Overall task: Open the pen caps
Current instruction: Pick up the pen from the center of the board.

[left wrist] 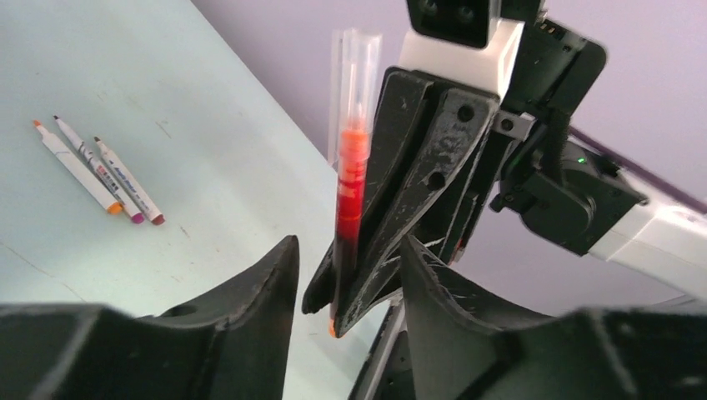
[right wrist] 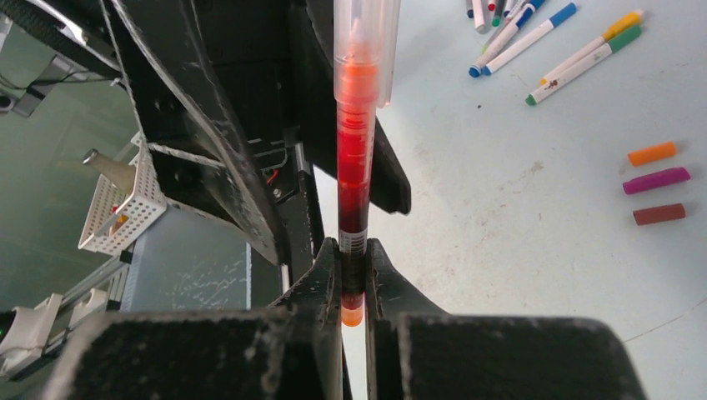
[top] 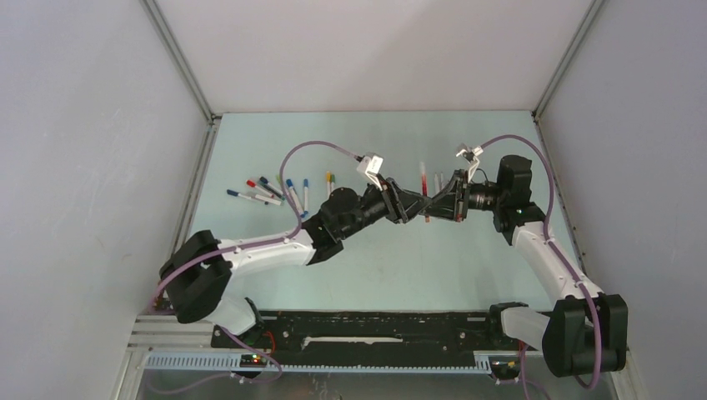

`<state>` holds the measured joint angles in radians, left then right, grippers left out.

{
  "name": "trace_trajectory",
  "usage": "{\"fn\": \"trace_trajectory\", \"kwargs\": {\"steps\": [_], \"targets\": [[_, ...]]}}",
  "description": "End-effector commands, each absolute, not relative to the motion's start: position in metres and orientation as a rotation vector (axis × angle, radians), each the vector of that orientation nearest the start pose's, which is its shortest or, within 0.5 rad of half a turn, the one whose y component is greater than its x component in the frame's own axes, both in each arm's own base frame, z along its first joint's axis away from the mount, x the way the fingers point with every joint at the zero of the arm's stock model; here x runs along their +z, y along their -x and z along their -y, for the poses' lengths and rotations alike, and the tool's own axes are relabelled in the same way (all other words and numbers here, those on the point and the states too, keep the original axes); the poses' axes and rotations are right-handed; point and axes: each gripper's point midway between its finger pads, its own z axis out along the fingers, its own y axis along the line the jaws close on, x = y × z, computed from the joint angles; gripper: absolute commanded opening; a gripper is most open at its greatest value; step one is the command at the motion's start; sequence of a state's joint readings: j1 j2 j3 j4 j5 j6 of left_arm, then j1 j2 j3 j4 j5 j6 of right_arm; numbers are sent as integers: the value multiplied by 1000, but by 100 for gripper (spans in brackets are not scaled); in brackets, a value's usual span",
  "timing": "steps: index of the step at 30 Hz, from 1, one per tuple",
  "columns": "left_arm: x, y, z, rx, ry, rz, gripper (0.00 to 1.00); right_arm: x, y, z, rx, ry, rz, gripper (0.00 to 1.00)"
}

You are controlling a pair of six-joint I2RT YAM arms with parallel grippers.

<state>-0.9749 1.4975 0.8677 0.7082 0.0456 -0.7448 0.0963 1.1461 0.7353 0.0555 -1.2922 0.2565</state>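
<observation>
My right gripper already has the pen's body. To open the pen, my left gripper will next grab the red pen (left wrist: 350, 192) by its clear cap (left wrist: 356, 85).
My right gripper (right wrist: 353, 267) is shut on the lower end of a red pen (right wrist: 353, 167), which it holds upright. A clear cap (right wrist: 365, 42) covers the pen's orange tip. My left gripper (left wrist: 346, 283) is open. Its fingers (left wrist: 250, 317) stand either side of the right gripper's fingers (left wrist: 417, 192) and the red pen (left wrist: 350, 192), holding nothing. From above, the left gripper (top: 414, 202) and the right gripper (top: 435, 204) meet over mid-table. Three loose pen caps lie on the table: orange (right wrist: 652, 153), magenta (right wrist: 656, 180) and brown (right wrist: 659, 214).
Several capped pens (top: 267, 190) lie scattered at the back left of the table (top: 375, 258). Three uncapped pens (left wrist: 96, 171) lie side by side in the left wrist view. Grey walls close in the sides and back.
</observation>
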Motion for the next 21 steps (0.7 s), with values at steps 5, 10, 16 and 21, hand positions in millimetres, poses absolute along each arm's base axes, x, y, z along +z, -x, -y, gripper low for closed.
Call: {"fn": "trace_trajectory", "kwargs": {"steps": [5, 10, 16, 21], "targets": [[339, -227, 385, -1356, -273, -1470, 85, 248, -207, -192, 1534, 991, -1544, 0], [346, -231, 374, -1315, -286, -1455, 90, 246, -204, -192, 1553, 1008, -1533, 0], [356, -236, 386, -1334, -321, -1462, 90, 245, -202, -193, 1569, 1013, -1531, 0], [356, -243, 401, -1357, -326, -1472, 87, 244, -202, -193, 1575, 1015, -1532, 0]]}}
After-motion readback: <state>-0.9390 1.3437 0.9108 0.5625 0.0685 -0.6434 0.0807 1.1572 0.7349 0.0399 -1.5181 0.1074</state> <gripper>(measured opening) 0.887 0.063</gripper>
